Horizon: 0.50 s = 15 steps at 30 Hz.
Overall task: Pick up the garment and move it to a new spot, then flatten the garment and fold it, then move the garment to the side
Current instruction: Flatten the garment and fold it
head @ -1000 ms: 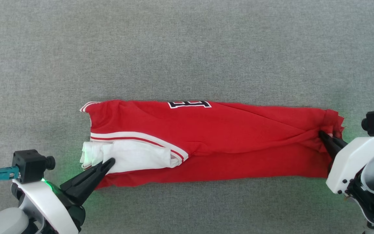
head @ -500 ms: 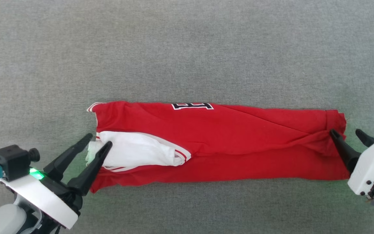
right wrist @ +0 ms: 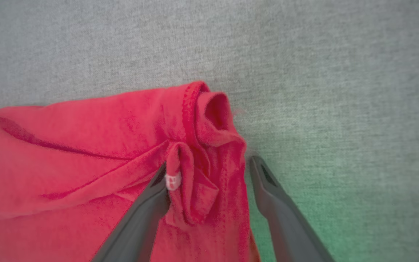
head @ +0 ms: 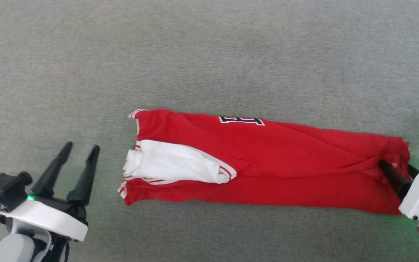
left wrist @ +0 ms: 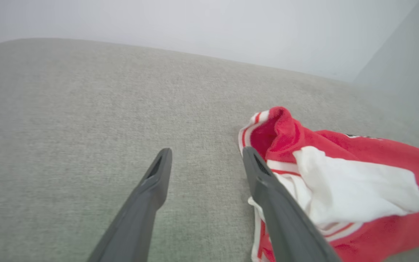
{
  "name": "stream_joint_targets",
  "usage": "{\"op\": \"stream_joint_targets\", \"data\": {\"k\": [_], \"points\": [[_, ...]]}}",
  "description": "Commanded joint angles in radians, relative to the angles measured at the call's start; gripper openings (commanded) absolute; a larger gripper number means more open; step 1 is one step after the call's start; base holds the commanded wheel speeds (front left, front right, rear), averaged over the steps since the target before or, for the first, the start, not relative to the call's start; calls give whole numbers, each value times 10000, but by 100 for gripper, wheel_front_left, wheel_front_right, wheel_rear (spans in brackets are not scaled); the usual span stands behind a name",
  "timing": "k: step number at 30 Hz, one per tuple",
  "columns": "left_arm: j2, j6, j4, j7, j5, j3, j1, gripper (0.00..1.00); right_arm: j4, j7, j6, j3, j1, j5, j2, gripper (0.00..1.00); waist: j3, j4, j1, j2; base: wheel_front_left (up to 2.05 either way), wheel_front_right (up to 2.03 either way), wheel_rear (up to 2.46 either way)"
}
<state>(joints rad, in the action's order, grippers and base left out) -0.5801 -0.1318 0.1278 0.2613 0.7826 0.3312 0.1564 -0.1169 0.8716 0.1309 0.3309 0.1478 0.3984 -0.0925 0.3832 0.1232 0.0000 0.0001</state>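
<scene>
My right gripper grabs the garment by its bunched red hem (head: 391, 162) next, to fold the long red strip (head: 299, 166).
The garment (head: 267, 163), a red jersey, lies folded into a long strip across the grey surface. Its white sleeve (head: 173, 165) is tucked on top at the left end, and the black lettering (head: 241, 120) peeks out along the far edge. My left gripper (head: 80, 149) stands open to the left of the garment, apart from it. In the left wrist view the left gripper (left wrist: 206, 152) has nothing between its fingers and the garment (left wrist: 358, 182) lies just beyond the right finger. My right gripper (head: 395, 164) is open at the right end. In the right wrist view the right gripper (right wrist: 209, 167) straddles the bunched red hem (right wrist: 202, 174).
The grey fabric surface (head: 209, 54) spreads wide on all sides of the garment. Its far edge (left wrist: 195, 54) meets a pale wall in the left wrist view. Green light from the grippers tints the surface near each wrist.
Both grippers have opened and let go of the garment. The left gripper has drawn back to the left, off the white sleeve. The head view has shifted a little.
</scene>
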Motion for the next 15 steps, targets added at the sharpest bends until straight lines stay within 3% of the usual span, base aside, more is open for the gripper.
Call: {"op": "stream_joint_targets", "data": {"k": [1, 7, 9, 11, 12, 15], "points": [[151, 25, 13, 52, -321, -269, -104, 100, 275, 112, -1, -43, 49, 30, 94, 100, -26, 107, 0, -1, 0, 0, 0], [1104, 25, -364, 50, -2149, -1666, -428, 100, 718, 332, -1, 105, 122, 51, 151, 100, -79, 339, 0, -1, 0, 0, 0], [1315, 25, -494, 50, -2618, -1882, -557, 100, 824, 413, -1, 136, 132, 62, 180, 49, -88, 385, 0, -1, 0, 0, 0], [1379, 25, -558, 52, -3181, -2070, -605, 100, 923, 560, -1, 115, 89, 125, 203, 15, -91, 423, 0, -1, 0, 0, 0], [1508, 26, -539, 50, -3281, -2120, -640, 100, 957, 604, -1, 108, 68, 153, 212, 2, -94, 432, 0, -1, 0, 0, 0], [1690, 26, -511, 52, -3330, -2270, -719, 100, 956, 649, -11, 203, 36, 185, 174, 0, -106, 439, 0, -1, 0, 0, 0]]}}
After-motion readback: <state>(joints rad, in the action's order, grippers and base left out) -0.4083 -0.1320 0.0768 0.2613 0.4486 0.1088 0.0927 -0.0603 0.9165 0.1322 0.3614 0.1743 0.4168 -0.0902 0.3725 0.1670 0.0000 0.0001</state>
